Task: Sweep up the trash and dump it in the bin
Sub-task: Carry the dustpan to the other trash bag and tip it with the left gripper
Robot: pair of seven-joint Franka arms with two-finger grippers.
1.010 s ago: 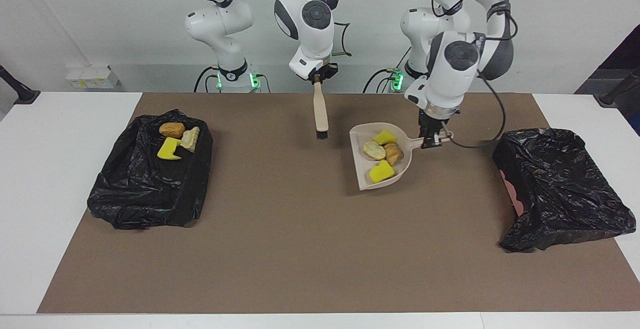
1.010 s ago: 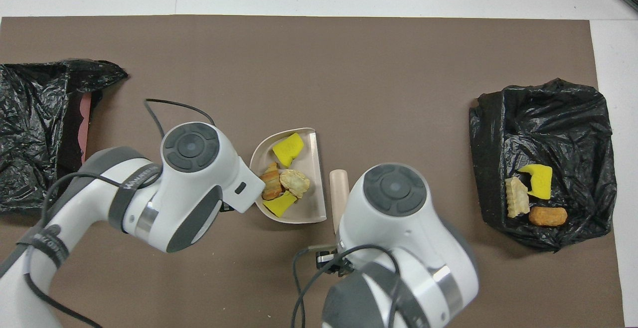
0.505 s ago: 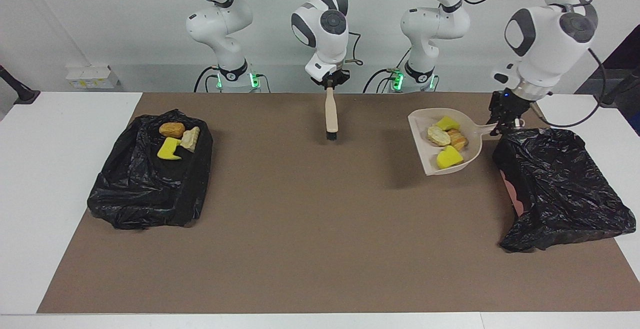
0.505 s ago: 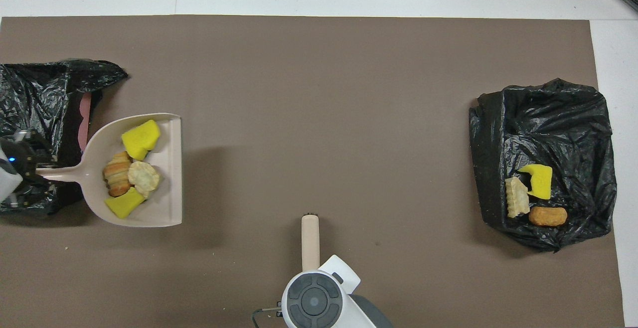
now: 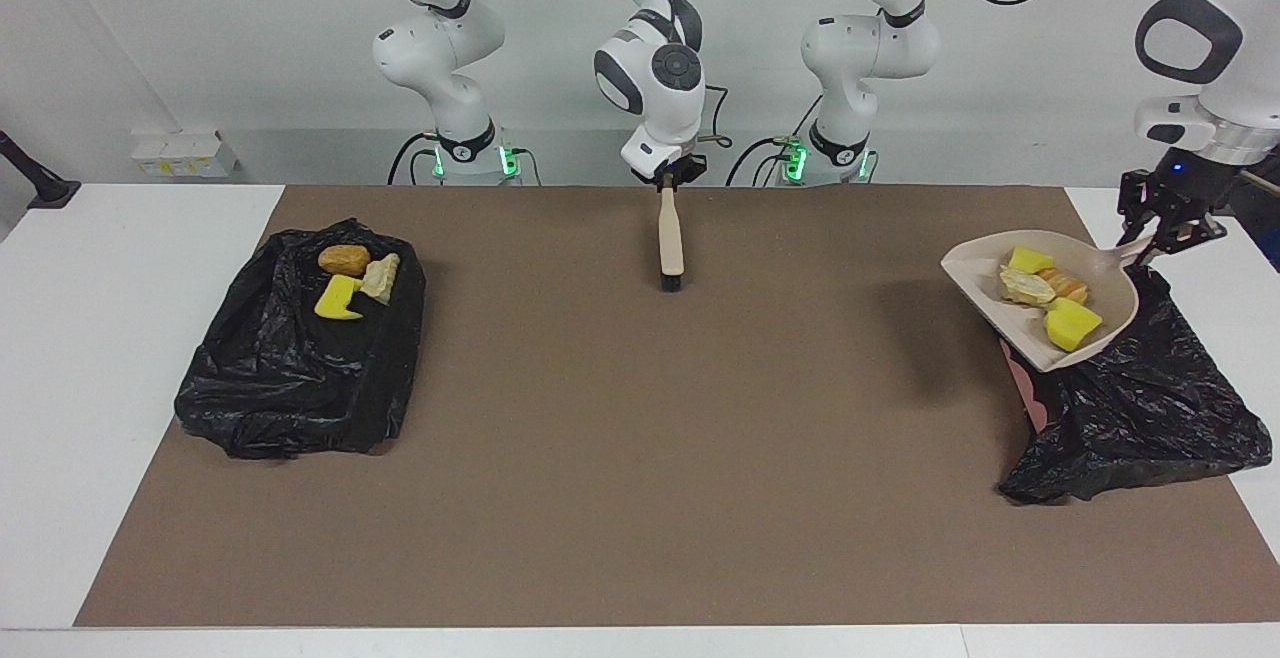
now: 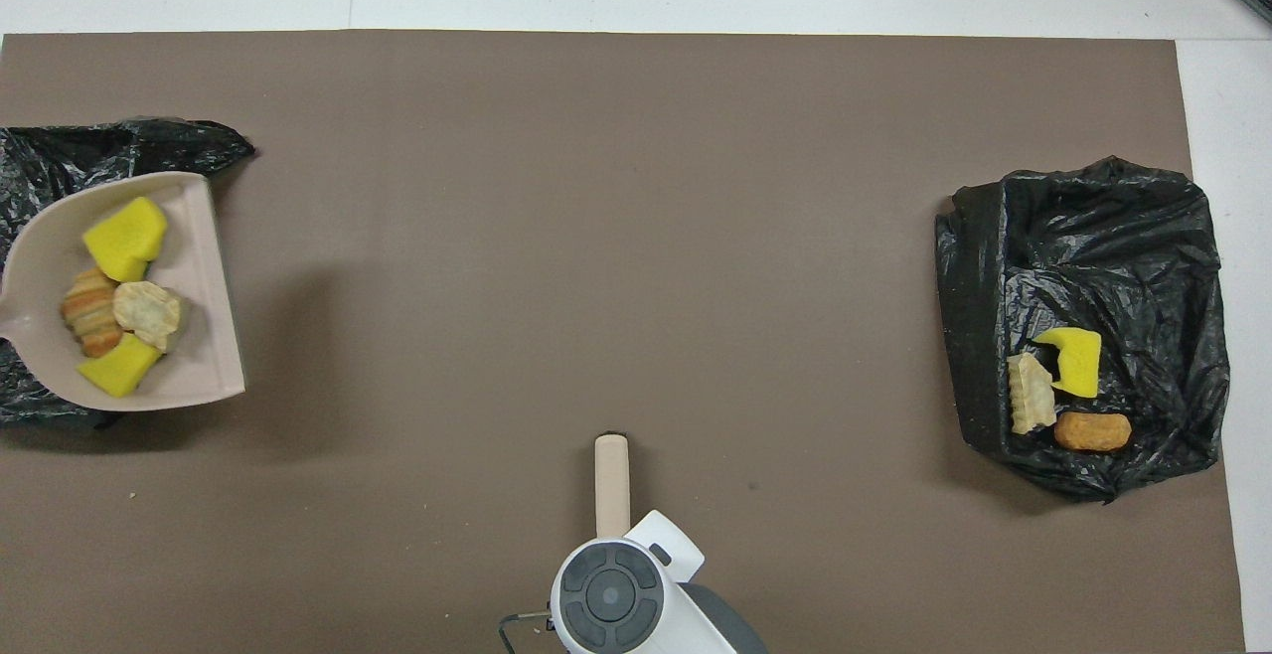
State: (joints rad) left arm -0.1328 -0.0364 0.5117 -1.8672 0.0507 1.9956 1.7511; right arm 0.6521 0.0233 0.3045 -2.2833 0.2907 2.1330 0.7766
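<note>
The wooden brush [image 6: 611,481] stands low on the brown mat with its shadow close beside it, so my right gripper is ready to open now.
My left gripper [image 5: 1155,243] is shut on the handle of the beige dustpan [image 5: 975,278], which it holds in the air, tilted, over the edge of the bin [image 5: 1140,398], a pink container lined with a black bag. In the pan lie several scraps of trash [image 5: 1045,288]: two yellow sponge bits [image 6: 124,237] and two tan bread-like lumps [image 6: 147,311]. The overhead view shows the dustpan [image 6: 204,336] over the bin's bag [image 6: 60,147], with the left gripper out of view. My right gripper [image 5: 667,180] is shut on the wooden brush [image 5: 670,233], which lies flat on the mat.
At the right arm's end of the table, a second black bag [image 5: 290,378] holds a brown lump [image 5: 343,259], a tan piece [image 5: 380,276] and a yellow sponge bit [image 5: 337,298]. A brown mat [image 5: 640,458] covers the white table.
The left arm has carried the loaded dustpan from the middle of the mat toward its own end, up over the bin. The right arm has drawn the brush back toward the robots.
</note>
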